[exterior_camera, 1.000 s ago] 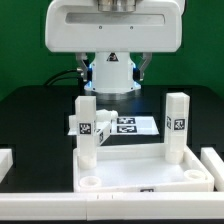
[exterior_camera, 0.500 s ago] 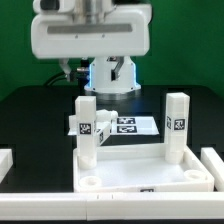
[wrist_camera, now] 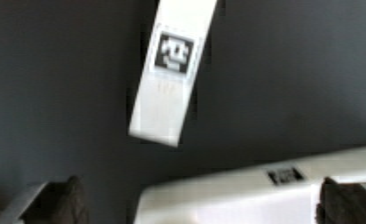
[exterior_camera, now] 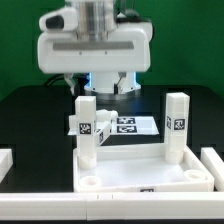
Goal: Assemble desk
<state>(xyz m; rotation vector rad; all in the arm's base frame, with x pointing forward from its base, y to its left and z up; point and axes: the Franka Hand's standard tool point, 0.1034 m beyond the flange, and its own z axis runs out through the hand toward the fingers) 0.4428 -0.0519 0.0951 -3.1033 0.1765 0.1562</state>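
I will next grab the third tagged leg by its flat square end (wrist_camera: 157, 130) with my gripper, to stand it in the desk panel's socket.
The white desk panel (exterior_camera: 140, 176) lies at the front of the black table. Two square tagged legs stand upright in its far corners, one on the exterior view's left (exterior_camera: 86, 130) and one on its right (exterior_camera: 177, 125). My gripper (exterior_camera: 100, 86) hangs above the table behind them. In the wrist view it (wrist_camera: 198, 203) is open and empty, with dark fingertips (wrist_camera: 52, 205) wide apart. A third tagged leg (wrist_camera: 175, 70) lies flat on the table below it. A white corner with a small tag (wrist_camera: 251, 195) shows between the fingers; I cannot tell which part it is.
The marker board (exterior_camera: 130, 125) lies flat behind the panel. White rails stand at the exterior view's left edge (exterior_camera: 8, 160) and right edge (exterior_camera: 212, 160). Round sockets show in the panel's two near corners (exterior_camera: 88, 183).
The hand has swung toward the exterior view's left and come lower. The panel and the two upright legs have not moved.
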